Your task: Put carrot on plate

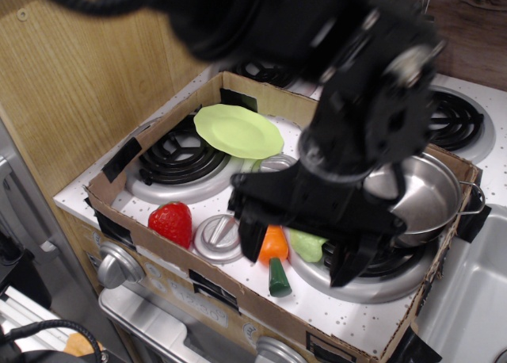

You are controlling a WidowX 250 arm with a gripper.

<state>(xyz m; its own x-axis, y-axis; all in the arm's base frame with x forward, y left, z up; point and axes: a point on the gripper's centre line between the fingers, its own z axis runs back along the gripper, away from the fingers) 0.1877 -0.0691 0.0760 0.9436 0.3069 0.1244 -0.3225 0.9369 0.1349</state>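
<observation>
The gripper grabs the carrot by its green stem end (279,277) next, to put the carrot on the lime-green plate (236,130).
The orange carrot (273,244) lies on the stove top inside the cardboard box, its green stem end (279,280) pointing to the front; its upper half is hidden by the arm. My black gripper (299,250) hangs low over it, open. The left finger (252,234) stands just left of the carrot and the right finger (346,261) is to the right, past the broccoli. The lime-green plate (236,130) rests tilted at the back left of the box, empty, well behind the gripper.
A red strawberry (172,223) lies at the front left. Green broccoli (307,244) lies right beside the carrot, between the fingers. A steel pot (428,190) stands on the right burner. Cardboard walls (158,256) ring the work area. A wooden panel stands at left.
</observation>
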